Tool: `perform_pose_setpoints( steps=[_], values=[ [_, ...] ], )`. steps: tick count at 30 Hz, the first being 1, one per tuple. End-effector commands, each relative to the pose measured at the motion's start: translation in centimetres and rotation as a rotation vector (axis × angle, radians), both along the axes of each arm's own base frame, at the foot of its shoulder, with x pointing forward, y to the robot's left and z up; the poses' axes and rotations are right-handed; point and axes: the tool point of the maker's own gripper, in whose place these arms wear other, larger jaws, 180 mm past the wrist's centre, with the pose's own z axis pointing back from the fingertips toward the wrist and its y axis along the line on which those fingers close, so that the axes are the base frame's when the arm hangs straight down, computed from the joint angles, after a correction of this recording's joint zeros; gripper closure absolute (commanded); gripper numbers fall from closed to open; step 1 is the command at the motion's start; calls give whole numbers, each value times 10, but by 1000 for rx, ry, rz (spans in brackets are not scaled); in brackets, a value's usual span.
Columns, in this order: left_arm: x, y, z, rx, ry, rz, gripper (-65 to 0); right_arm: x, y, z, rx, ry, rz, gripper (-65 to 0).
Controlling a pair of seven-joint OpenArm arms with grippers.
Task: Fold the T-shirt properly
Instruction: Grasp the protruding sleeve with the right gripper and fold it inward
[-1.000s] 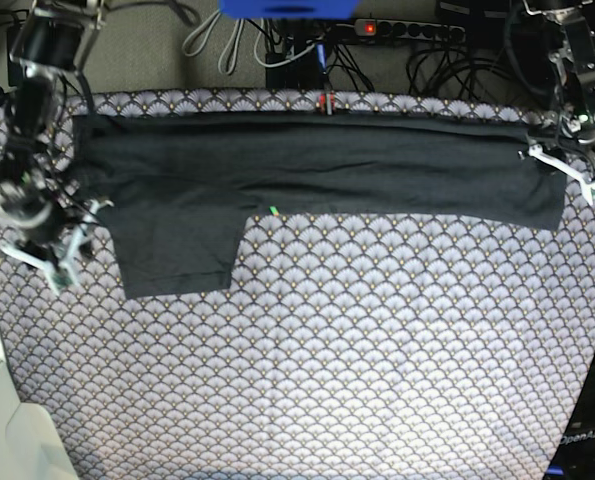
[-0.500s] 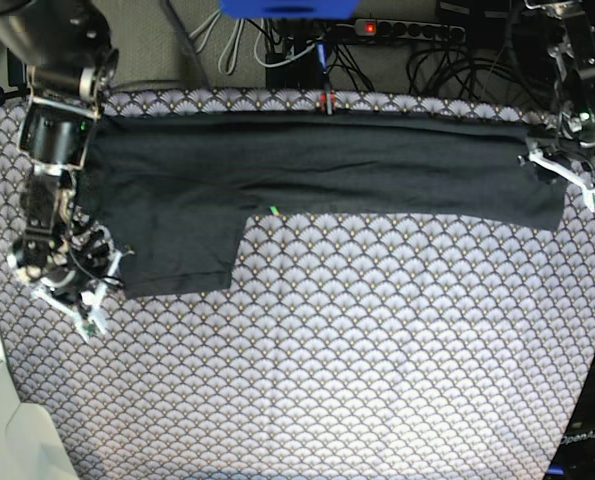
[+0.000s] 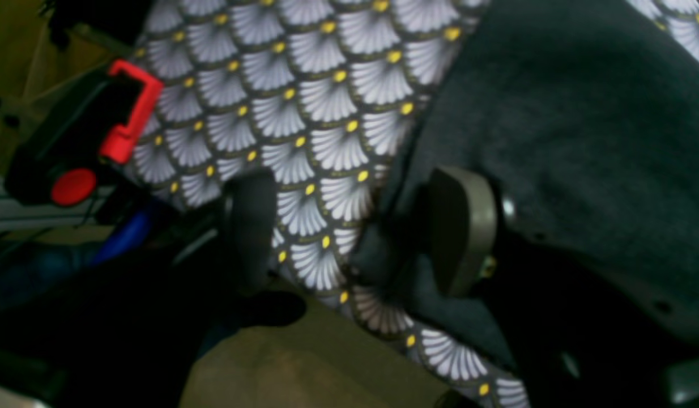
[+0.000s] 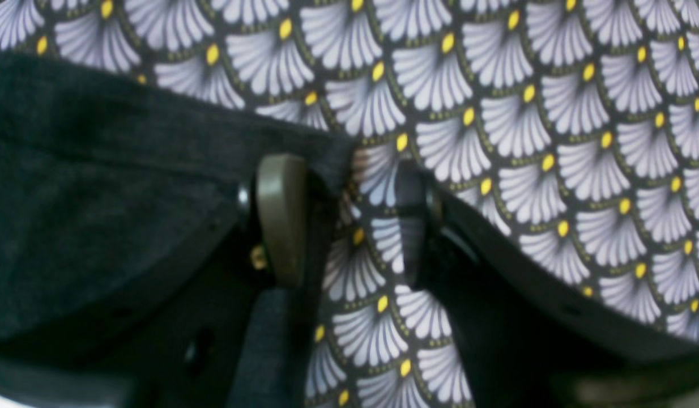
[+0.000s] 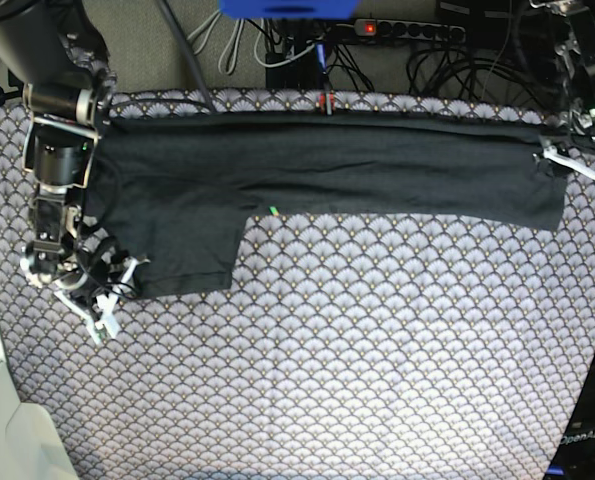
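My right gripper is ready to close on the T-shirt sleeve, since its corner edge (image 5: 133,294) (image 4: 330,178) runs between my fingers, low over fabric and tablecloth.
The dark grey T-shirt (image 5: 327,165) lies in a long folded band across the far part of the table, one sleeve hanging toward me at the left. My right gripper (image 5: 107,300) sits at that sleeve's lower left corner. In the right wrist view it (image 4: 349,221) is open, one pad (image 4: 281,218) at the T-shirt (image 4: 100,187) edge and patterned cloth in the gap. My left gripper (image 5: 580,168) is at the shirt's right end. It (image 3: 355,232) is open, one pad (image 3: 460,226) over the T-shirt (image 3: 582,113) and the dark finger (image 3: 250,226) over the tablecloth.
A scallop-patterned tablecloth (image 5: 357,370) covers the table. A red and black clamp (image 3: 128,107) grips the table edge near my left gripper. Behind the table lie a power strip (image 5: 407,30) and cables. A small red clip (image 5: 325,100) sits at the back edge.
My right gripper has moved toward the front and inward along the shirt's left side to the sleeve's lower corner. My left gripper has shifted slightly outward at the right end.
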Motion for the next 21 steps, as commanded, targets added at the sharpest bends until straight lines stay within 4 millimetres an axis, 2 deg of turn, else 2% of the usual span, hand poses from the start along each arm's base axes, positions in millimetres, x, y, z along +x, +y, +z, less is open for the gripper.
perform_pose_setpoints(
  steps=[1, 4, 6, 8, 11, 14, 16, 21],
  values=[
    [8, 4, 14, 29, -39, -10, -409, 9, -5, 11, -9, -22, -5, -272],
    [9, 5, 14, 29, -41, -8, -409, 8, -5, 10, -10, -19, -5, -266],
    [9, 5, 14, 29, -41, -8, -409, 8, -5, 9, -9, -19, -5, -227],
    [9, 4, 14, 28, -41, -8, -409, 9, -5, 11, -12, -25, -5, -150],
    [9, 4, 14, 28, -41, -8, -409, 8, -9, 12, -20, -22, -8, 0],
    [9, 4, 14, 28, -42, -8, -409, 9, -15, 17, -36, -34, -11, 0],
    [9, 4, 14, 28, -42, -8, -408, 2, -18, 18, -56, -48, -7, 0],
    [9, 5, 14, 29, -41, -8, -408, -5, -17, 55, -141, -181, 25, 0]
  ],
)
